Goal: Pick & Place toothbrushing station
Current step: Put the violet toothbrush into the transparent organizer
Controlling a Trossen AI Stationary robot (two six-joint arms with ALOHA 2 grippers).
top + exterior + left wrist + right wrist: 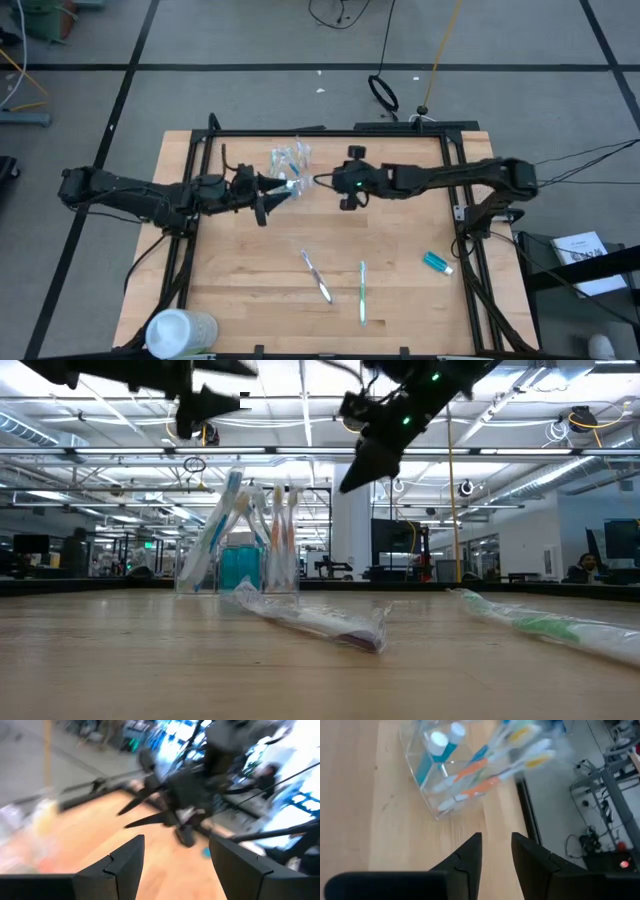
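The loose toothbrush will be picked up next by its neck below the bristles with my left gripper, to add it to the cup (290, 160).
A small clear plastic cup (290, 160) stands upright on the wooden table toward the far edge. Several pastel toothbrushes and two teal tubes stand in it, leaning on its rim (240, 555). It also shows in the right wrist view (455, 775). Two wrapped toothbrushes (317, 275) (362, 292) lie flat near the table's middle. A teal toothpaste tube (437, 263) lies at the right. My left gripper (278, 195) is open and empty, raised just nearside of the cup (175, 840). My right gripper (320, 182) is narrowly open and empty, raised to the cup's right (496, 837).
A bigger white cylindrical container (180, 332) stands at the table's near left corner. A black frame (330, 131) runs along the table's edges. The two grippers face each other closely, above the table (360, 470) (205, 405).
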